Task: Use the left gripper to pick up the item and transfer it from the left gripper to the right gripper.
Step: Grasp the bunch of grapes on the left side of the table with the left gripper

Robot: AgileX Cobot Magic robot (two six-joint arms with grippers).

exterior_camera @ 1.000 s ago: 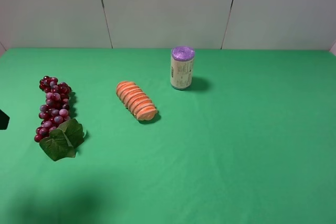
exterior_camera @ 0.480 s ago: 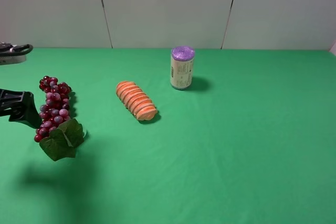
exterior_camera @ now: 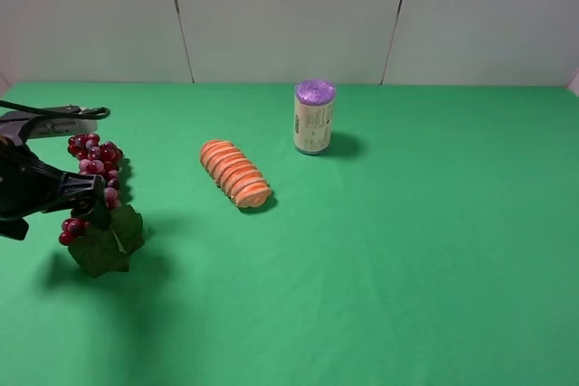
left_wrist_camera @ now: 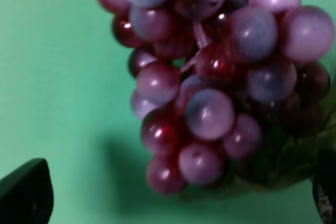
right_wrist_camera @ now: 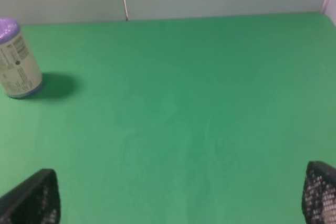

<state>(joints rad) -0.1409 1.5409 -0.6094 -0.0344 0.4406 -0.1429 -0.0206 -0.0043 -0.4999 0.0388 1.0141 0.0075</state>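
The fingers of my left gripper don't reach the lowest grapes [left_wrist_camera: 201,163] yet, so it needs to go lower before it closes on the grapes [left_wrist_camera: 210,87].
The item, a bunch of dark red and purple grapes [exterior_camera: 94,158] with green leaves [exterior_camera: 110,241], lies on the green table at the far left. My left gripper [exterior_camera: 93,198] hangs over the middle of the bunch and hides part of it. In the left wrist view the grapes [left_wrist_camera: 210,87] fill the picture, close and blurred, and the left gripper [left_wrist_camera: 176,203] is open, with one black fingertip [left_wrist_camera: 26,195] at each lower corner and nothing between them. The right gripper [right_wrist_camera: 176,198] is open too, above bare table, and is out of the high view.
A ribbed orange roll [exterior_camera: 235,174] lies near the table's middle. A purple-topped can [exterior_camera: 314,117] stands behind it; the can [right_wrist_camera: 17,59] also shows in the right wrist view. Pale wall panels close off the back.
The left arm has come in from the left edge and now reaches over the grapes. Nothing else has moved.
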